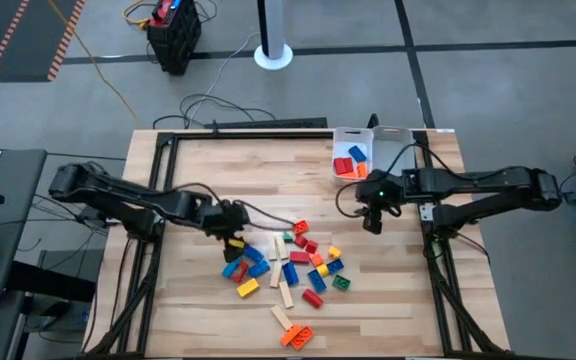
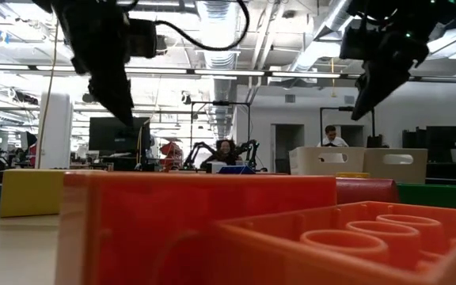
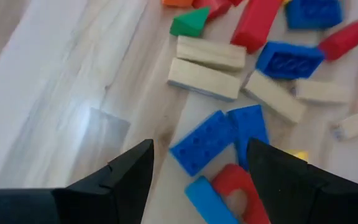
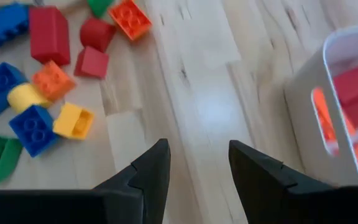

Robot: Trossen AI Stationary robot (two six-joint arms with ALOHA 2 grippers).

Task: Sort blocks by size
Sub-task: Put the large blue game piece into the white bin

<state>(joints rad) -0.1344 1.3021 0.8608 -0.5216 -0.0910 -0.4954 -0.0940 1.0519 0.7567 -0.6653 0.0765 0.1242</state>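
Note:
My left gripper will next pick up the blue brick by its long sides. The brick can then be sorted by size into the white tray [image 1: 353, 160].
The blocks [image 1: 288, 270], coloured studded bricks and pale wooden bars, lie scattered on the wooden table's middle. My left gripper [image 1: 232, 238] hovers open over the pile's left edge; its wrist view shows blue bricks [image 3: 219, 140] and wooden bars [image 3: 205, 79] below and past the fingers [image 3: 129, 180], with nothing between them. My right gripper [image 1: 373, 222] hangs open above bare wood between the pile and the white tray [image 1: 353, 160]; its wrist view shows bricks [image 4: 39, 106] to one side and the tray [image 4: 309, 112] to the other.
The white tray at the table's far edge holds a few red, orange and blue bricks [image 1: 351, 160]; a second white tray [image 1: 396, 150] stands beside it. An orange brick [image 1: 296, 335] lies near the front edge. Bare wood shows at the table's left and right.

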